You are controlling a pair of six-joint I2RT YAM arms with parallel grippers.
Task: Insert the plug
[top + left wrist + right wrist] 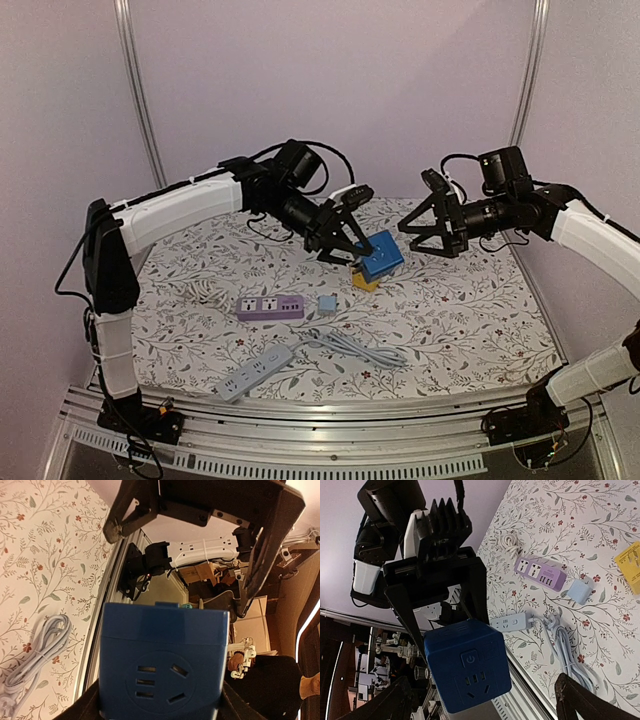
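Observation:
I should next grab the blue cube socket by its sides from its power-button side with my right gripper. That leaves the socket's opposite side free to insert.
My left gripper point(350, 252) is shut on a blue cube socket point(383, 254) and holds it in the air over the back middle of the table. In the left wrist view the blue cube socket point(162, 660) fills the space between my dark fingers point(85, 707), socket face towards the camera. My right gripper point(420, 232) stands open just right of the cube without touching it. In the right wrist view the blue cube socket point(467, 672) floats between that gripper's wide-apart fingers point(585, 702). A pale plug point(550, 621) on a grey cable lies by the grey strip.
A yellow cube point(366, 283) sits on the cloth under the blue one. A purple power strip point(270, 307) and a small light-blue adapter point(327, 304) lie mid-table. A grey power strip point(257, 372) with coiled cable point(350, 347) lies near the front. A white cord point(205, 292) lies at the left.

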